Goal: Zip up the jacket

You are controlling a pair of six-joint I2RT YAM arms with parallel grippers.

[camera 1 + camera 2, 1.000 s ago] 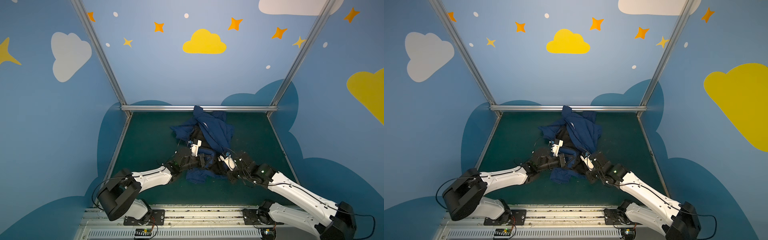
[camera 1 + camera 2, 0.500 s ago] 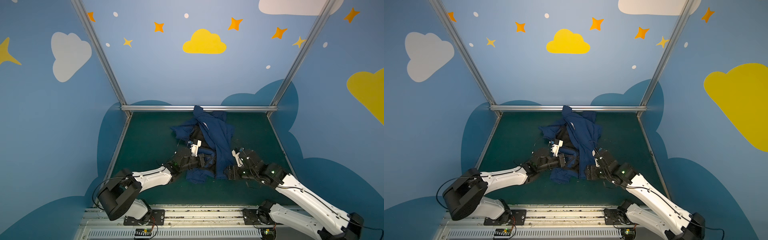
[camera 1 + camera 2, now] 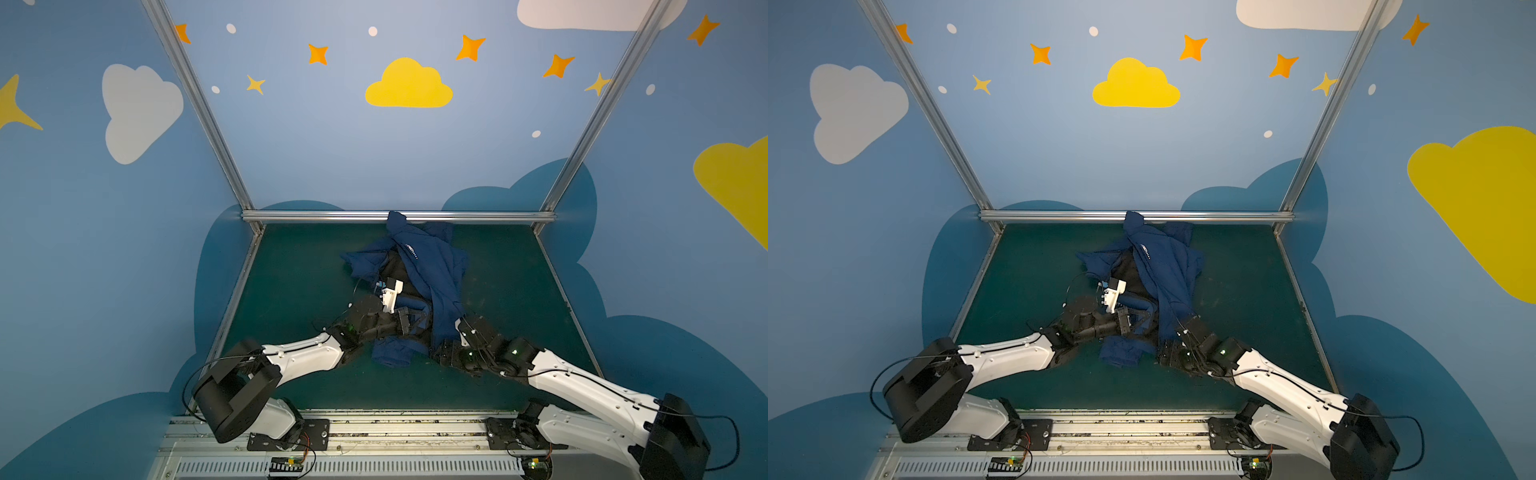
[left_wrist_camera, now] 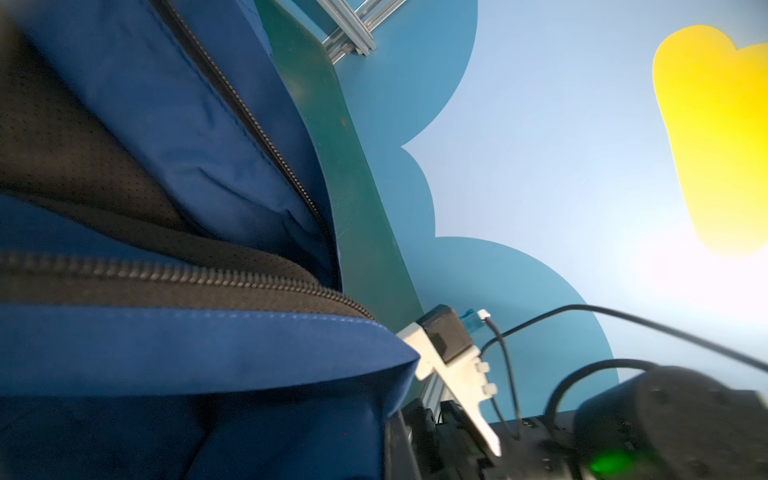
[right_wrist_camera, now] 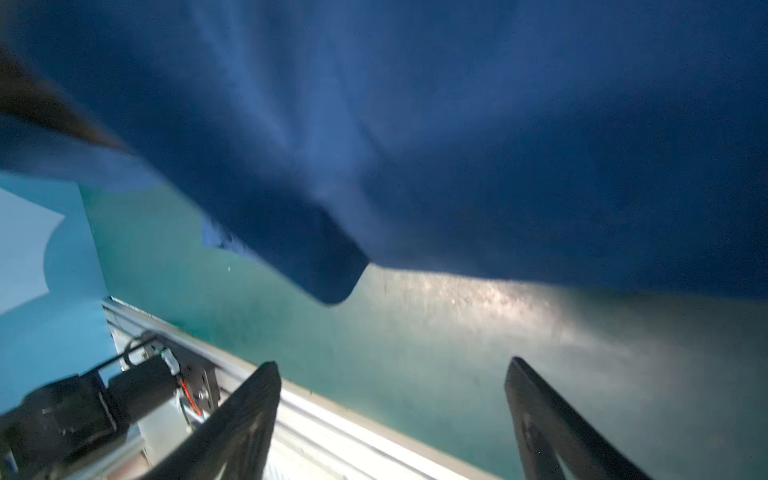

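My right gripper grabs the jacket's hem at its front edge point(image 5: 512, 274) next, opposite my left gripper, to join the sides of the zipper.
The navy jacket point(image 3: 432, 266) point(image 3: 1167, 266) lies crumpled mid-table, its black lining showing on the left side. My left gripper point(image 3: 409, 326) point(image 3: 1129, 326) is buried in the folds near the front hem, shut on jacket fabric. In the left wrist view the blue cloth point(image 4: 187, 365) covers the jaws, and two runs of zipper teeth point(image 4: 232, 282) lie apart with black mesh between them. My right gripper point(image 3: 441, 353) point(image 3: 1165, 354) sits low at the jacket's front right edge. It stands open point(image 5: 392, 363) over bare table, with the jacket's hem point(image 5: 457, 124) hanging just beyond the fingertips.
The green table point(image 3: 299, 266) is boxed in by blue walls and an aluminium rail point(image 3: 399, 216) at the back, which the jacket's far end touches. The arm bases stand on the front rail point(image 3: 374, 428). The left arm's wrist camera mount point(image 4: 453, 365) shows close beside the left gripper.
The right gripper has opened and drawn back out of the jacket toward the front right. The jacket's right panel has dropped flatter. The left arm has held still.
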